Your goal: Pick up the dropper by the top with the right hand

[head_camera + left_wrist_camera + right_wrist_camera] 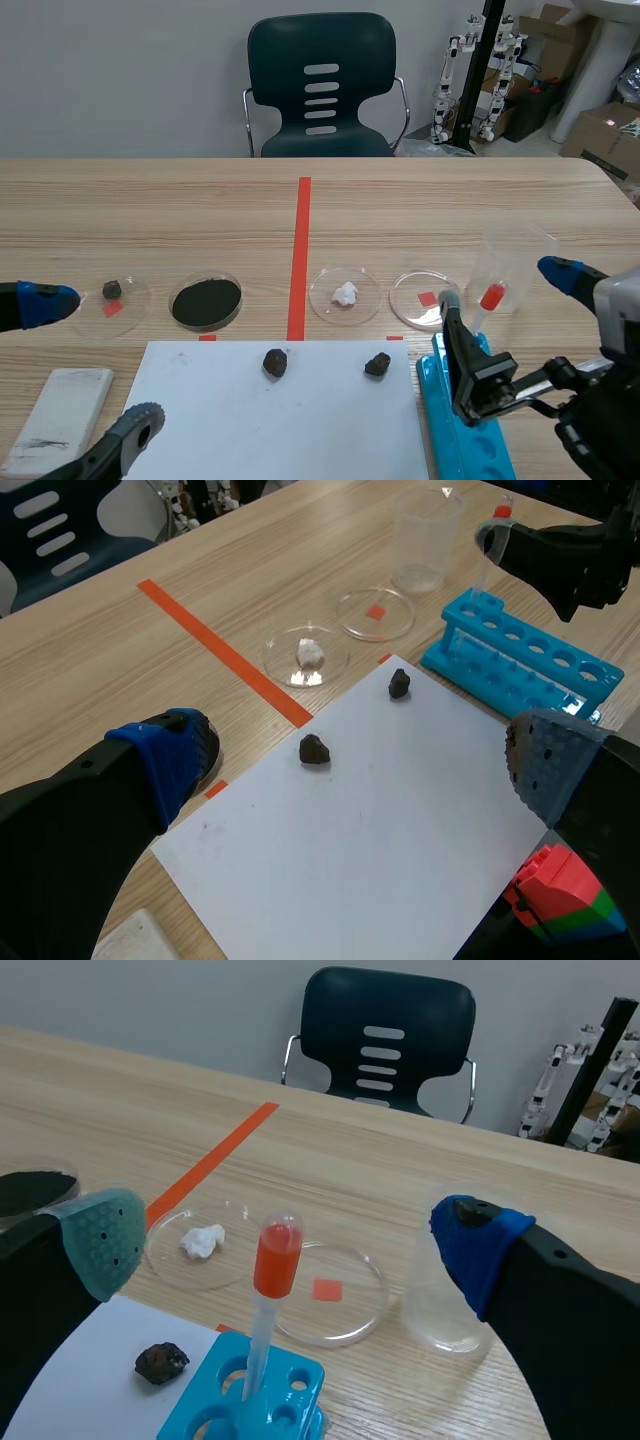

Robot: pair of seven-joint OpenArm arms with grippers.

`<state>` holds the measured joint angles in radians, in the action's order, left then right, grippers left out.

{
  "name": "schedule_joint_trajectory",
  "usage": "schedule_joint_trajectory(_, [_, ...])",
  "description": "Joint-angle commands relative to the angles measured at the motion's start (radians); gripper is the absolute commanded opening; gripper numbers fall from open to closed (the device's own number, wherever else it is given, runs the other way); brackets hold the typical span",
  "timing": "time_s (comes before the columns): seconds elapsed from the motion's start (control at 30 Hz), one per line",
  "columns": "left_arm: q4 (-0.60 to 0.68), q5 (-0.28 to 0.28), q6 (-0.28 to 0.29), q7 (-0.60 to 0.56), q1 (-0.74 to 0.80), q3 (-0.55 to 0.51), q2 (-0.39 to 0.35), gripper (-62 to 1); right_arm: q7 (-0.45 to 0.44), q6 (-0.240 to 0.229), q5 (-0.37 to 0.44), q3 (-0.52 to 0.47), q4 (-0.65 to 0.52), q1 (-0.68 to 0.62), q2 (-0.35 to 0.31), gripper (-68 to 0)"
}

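The dropper needs to come out of the blue rack, so the robot's right gripper should next grab it by its red bulb.
The dropper, a clear tube with a red bulb on top, stands upright in the end hole of a blue rack. My right gripper is open around the bulb, one finger on each side and both apart from it. In the right wrist view the dropper rises between the open fingers of the right gripper. In the left wrist view the dropper shows beside the right arm. My left gripper is open at the near left, above the sheet's corner, holding nothing.
A clear beaker stands just behind the dropper. Petri dishes line the table: an empty one, one with a white lump, one with black powder, one with a small rock. Two dark rocks lie on white paper.
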<state>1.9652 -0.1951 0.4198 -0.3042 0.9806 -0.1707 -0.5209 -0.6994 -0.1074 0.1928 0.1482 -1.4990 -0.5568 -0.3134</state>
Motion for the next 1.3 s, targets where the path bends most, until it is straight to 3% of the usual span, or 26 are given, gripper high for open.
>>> schedule_joint_trajectory(0.0, [0.010, -0.011, -0.002, -0.017, -0.003, 0.003, 0.003, 1.3, -0.017, 0.004, 0.010, 0.000, 0.002, 0.019, -0.013, -10.0])
schedule_joint_trajectory(0.2, [0.010, -0.011, -0.002, -0.017, -0.003, 0.003, 0.003, 1.3, -0.025, 0.004, 0.021, 0.004, 0.028, 0.039, -0.013, -10.3])
schedule_joint_trajectory(0.33, [0.010, -0.011, -0.002, -0.017, -0.003, 0.003, 0.003, 1.3, -0.025, 0.004, 0.021, 0.010, 0.028, 0.039, -0.013, -18.1])
schedule_joint_trajectory(0.53, [0.010, -0.011, -0.002, -0.017, -0.003, 0.003, 0.003, 1.3, -0.024, 0.010, 0.021, 0.030, 0.030, 0.033, -0.013, -20.4])
schedule_joint_trajectory(0.67, [0.010, -0.011, -0.002, -0.017, -0.003, 0.003, 0.003, 1.3, -0.024, 0.010, 0.021, 0.031, 0.030, 0.033, -0.013, -29.0])
schedule_joint_trajectory(1.27, [0.010, -0.011, -0.002, -0.017, -0.003, 0.003, 0.003, 1.3, -0.021, 0.011, 0.024, 0.031, 0.036, 0.017, -0.013, -29.4])
